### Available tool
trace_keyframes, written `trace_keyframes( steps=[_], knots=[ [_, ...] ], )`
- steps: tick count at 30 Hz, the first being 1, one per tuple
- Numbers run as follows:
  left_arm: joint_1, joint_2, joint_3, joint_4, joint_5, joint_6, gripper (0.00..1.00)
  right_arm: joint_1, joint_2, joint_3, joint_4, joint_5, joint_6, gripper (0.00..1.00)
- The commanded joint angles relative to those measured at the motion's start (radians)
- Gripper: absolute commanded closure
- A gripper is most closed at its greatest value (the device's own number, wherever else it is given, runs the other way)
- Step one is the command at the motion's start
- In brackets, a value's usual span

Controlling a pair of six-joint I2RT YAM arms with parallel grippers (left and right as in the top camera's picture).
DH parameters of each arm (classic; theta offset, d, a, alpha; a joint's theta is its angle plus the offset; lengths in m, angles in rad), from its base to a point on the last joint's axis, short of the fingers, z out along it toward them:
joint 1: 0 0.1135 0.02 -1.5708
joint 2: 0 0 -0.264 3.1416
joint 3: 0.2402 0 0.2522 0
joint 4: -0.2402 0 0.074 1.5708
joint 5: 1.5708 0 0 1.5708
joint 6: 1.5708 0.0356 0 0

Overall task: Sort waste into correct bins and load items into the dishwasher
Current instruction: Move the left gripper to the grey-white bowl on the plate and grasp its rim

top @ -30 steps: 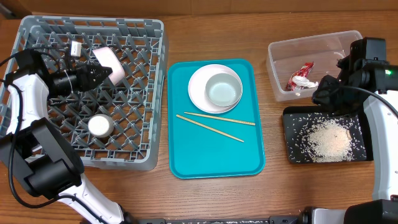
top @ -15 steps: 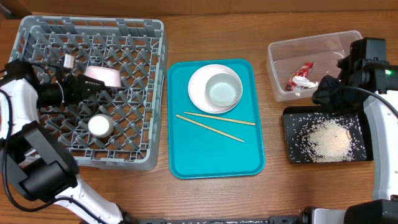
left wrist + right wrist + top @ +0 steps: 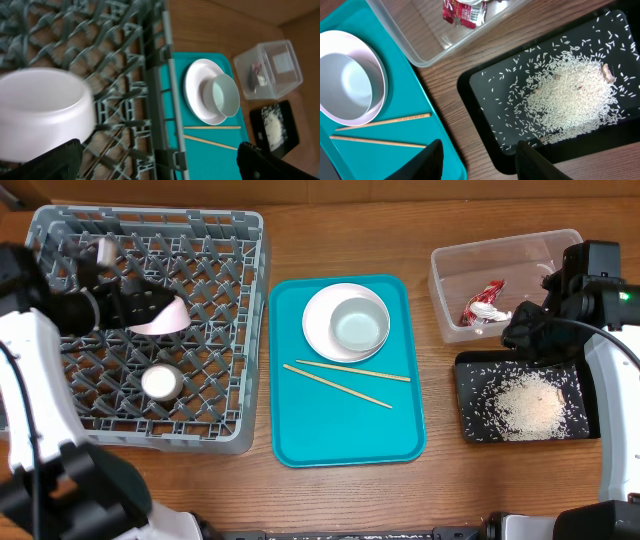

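Note:
I should next pick up the grey bowl [image 3: 358, 325] with my left gripper by its rim on the chopstick side, to load it tilted into the dishwasher rack.
The pale pink bowl [image 3: 165, 317] lies tilted on the grid floor of the grey dishwasher rack [image 3: 215, 240], with the small white cup [image 3: 160, 382] in front of it. My left gripper [image 3: 148, 304] is open just left of the bowl. In the left wrist view the bowl [image 3: 45, 117] rests by the left fingertip [image 3: 50, 161], free of the jaws. The white plate [image 3: 322, 305], the grey bowl [image 3: 358, 325] on it and the two chopsticks [image 3: 345, 380] lie on the teal tray. My right gripper [image 3: 482, 162] is open and empty. The wrapper [image 3: 462, 11] is in the clear tub [image 3: 500, 255]; rice [image 3: 570, 95] fills the black tray [image 3: 470, 395].
The teal serving tray [image 3: 345, 435] sits between the rack and the two bins. My right arm [image 3: 600, 290] hangs over the gap between the clear tub and the black tray. The rack's low wall [image 3: 167, 95] runs close beside the teal tray.
My left gripper has gone from shut on the pink bowl to fully open. The bowl now rests tilted in the rack, and the left arm has pulled back to the left. The right arm is unchanged.

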Motion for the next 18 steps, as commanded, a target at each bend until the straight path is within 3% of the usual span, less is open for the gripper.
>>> trace_keyframes(
  steps=[1,12,18],
  knots=[
    [-0.135,-0.09,0.022,0.011,-0.122,-0.036,0.0,-0.004,-0.021,0.024,0.002,0.009,0.001,0.51],
    [-0.565,-0.038,0.022,0.127,-0.179,-0.035,0.0,-0.004,-0.021,0.024,-0.002,0.009,0.001,0.48],
    [-0.782,0.055,0.022,0.246,-0.483,-0.035,0.01,-0.005,-0.021,0.024,-0.02,0.01,0.002,0.48]
  ],
)
